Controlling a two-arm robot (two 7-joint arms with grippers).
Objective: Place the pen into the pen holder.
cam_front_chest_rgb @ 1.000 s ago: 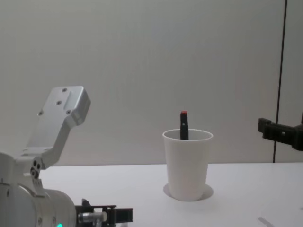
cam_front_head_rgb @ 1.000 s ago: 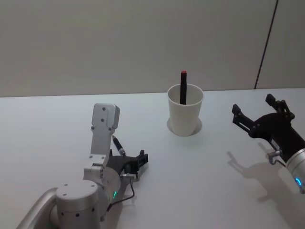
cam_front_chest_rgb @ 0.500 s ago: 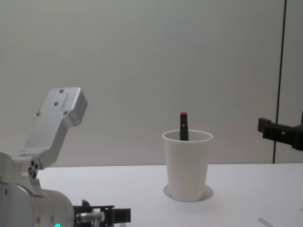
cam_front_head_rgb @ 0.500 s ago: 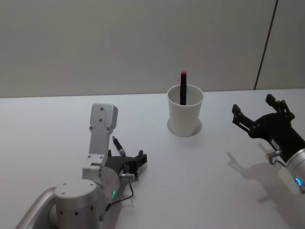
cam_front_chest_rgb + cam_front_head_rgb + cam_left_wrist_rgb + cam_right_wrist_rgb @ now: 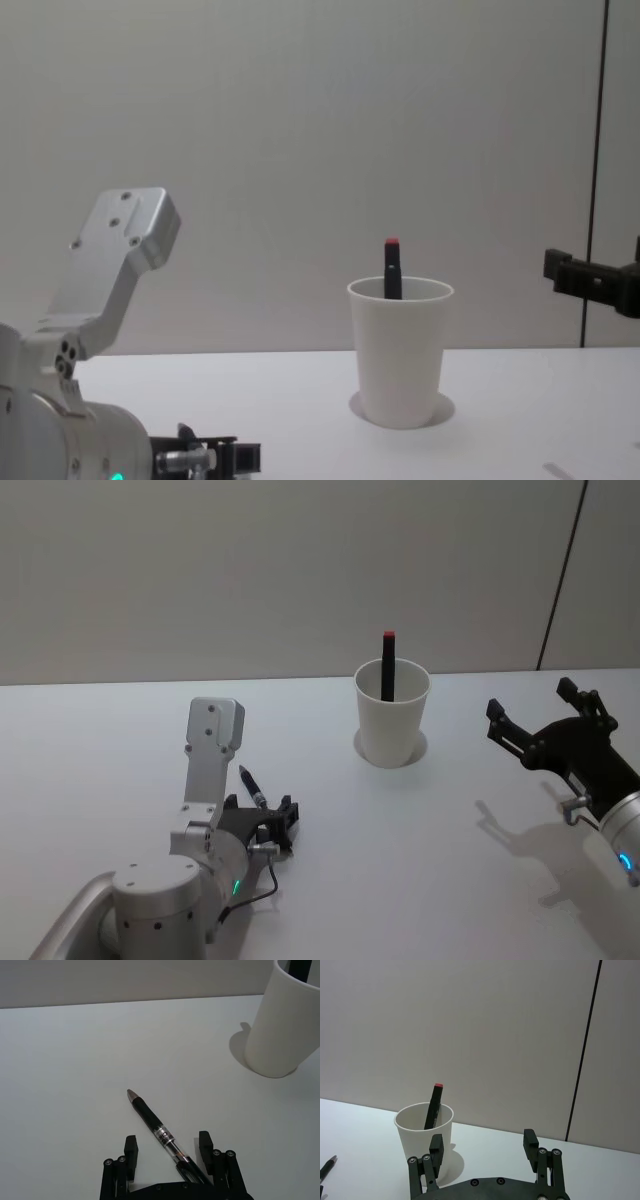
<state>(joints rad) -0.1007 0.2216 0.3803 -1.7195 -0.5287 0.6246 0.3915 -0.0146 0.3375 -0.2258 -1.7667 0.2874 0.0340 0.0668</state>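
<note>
My left gripper grabs the black pen by its rear end point(image 5: 194, 1170) next, to place it into the pen holder point(image 5: 283, 1025).
A black pen point(image 5: 152, 1122) with a clear middle section lies flat on the white table point(image 5: 120, 740), also visible in the head view point(image 5: 250, 785). My left gripper point(image 5: 167, 1141) is partly open and low over the table, its fingers either side of the pen's rear end and closing on it; the head view shows this gripper point(image 5: 278, 818) too. The pen holder point(image 5: 392, 715), a white paper cup, stands upright farther back to the right point(image 5: 400, 350) and holds a black marker with a red cap point(image 5: 387, 665). My right gripper point(image 5: 530, 700) hovers open to the right of the cup.
A plain grey wall rises behind the table's far edge point(image 5: 200, 678). A dark vertical seam point(image 5: 560, 575) runs down the wall at the right. Bare tabletop lies between the pen and the cup.
My left gripper has moved slightly to the left. The pen, the cup and the right arm have stayed where they were.
</note>
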